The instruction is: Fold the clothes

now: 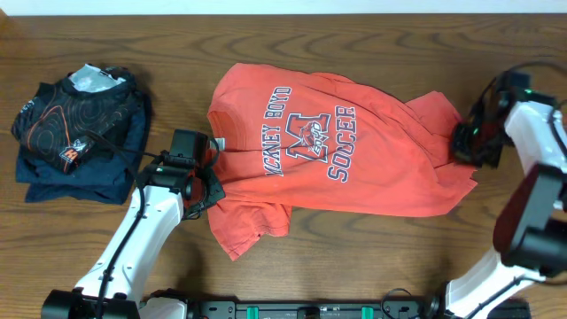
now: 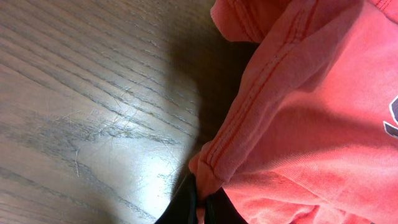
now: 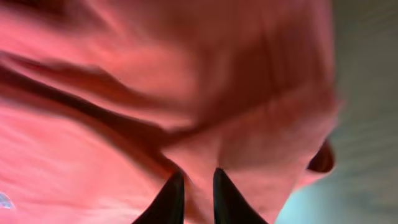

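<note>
The T-shirt's lettered front is to be folded over, so my right gripper needs to grab the T-shirt next by its bunched end [image 1: 450, 172] [image 3: 261, 149], opposite the collar end that my left gripper holds.
The clothes [image 1: 328, 151], one coral-red T-shirt with navy-and-white lettering, lie spread face up across the middle of the wooden table [image 1: 372, 257]. My left gripper [image 1: 211, 177] sits at the shirt's left edge. In the left wrist view my left gripper [image 2: 200, 202] is shut on a stitched hem fold of the shirt [image 2: 311, 124]. My right gripper [image 1: 461, 142] is at the bunched right side of the shirt. The right wrist view has my right gripper [image 3: 199, 186] with its jaws a little apart and the red cloth [image 3: 155, 93] not pinched between them.
A black garment with orange contour lines [image 1: 75, 111] lies on a folded navy garment [image 1: 80, 182] at the table's left. Both arm bases stand along the front edge.
</note>
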Controlling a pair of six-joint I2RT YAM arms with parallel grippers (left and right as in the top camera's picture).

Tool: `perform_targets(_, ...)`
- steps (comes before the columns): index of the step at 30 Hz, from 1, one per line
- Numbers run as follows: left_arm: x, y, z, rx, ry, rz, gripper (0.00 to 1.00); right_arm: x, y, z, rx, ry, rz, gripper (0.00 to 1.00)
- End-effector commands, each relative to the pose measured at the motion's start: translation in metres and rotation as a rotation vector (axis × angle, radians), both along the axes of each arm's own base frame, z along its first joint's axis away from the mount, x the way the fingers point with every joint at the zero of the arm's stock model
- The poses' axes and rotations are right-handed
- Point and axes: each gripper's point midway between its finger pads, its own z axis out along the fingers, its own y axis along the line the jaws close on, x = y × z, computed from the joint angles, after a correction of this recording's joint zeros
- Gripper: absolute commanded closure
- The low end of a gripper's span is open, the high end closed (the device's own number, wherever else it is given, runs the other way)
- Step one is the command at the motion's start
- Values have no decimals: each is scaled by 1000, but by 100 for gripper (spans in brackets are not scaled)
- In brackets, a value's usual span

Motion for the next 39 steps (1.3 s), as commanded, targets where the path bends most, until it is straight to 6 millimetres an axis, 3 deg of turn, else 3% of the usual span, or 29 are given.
perform_targets(1,0,4,-1,18,2,-6,94,-6,-13,4,-58,23,-22,82)
perform_targets(15,0,4,-1,18,1,-6,94,-31,-54,11,-72,61,-168,75)
perform_targets(20,0,4,-1,18,2,-6,94,-42,-65,3,-42,63,-230,75)
perform_targets(24,0,4,-1,18,2,-6,94,-47,-57,-14,-10,59,-237,71)
perform_targets(29,0,4,-1,18,2,-6,94,-38,-38,-34,74,-18,-234,61)
perform_targets(34,0,4,-1,18,2,-6,94,-31,-27,-45,100,-66,-215,59)
perform_targets(37,0,4,-1,18,2,-6,94,-29,-24,-46,98,-75,-204,62)
perform_targets(39,0,4,-1,18,2,-6,94,-28,-24,-46,94,-78,-200,75)
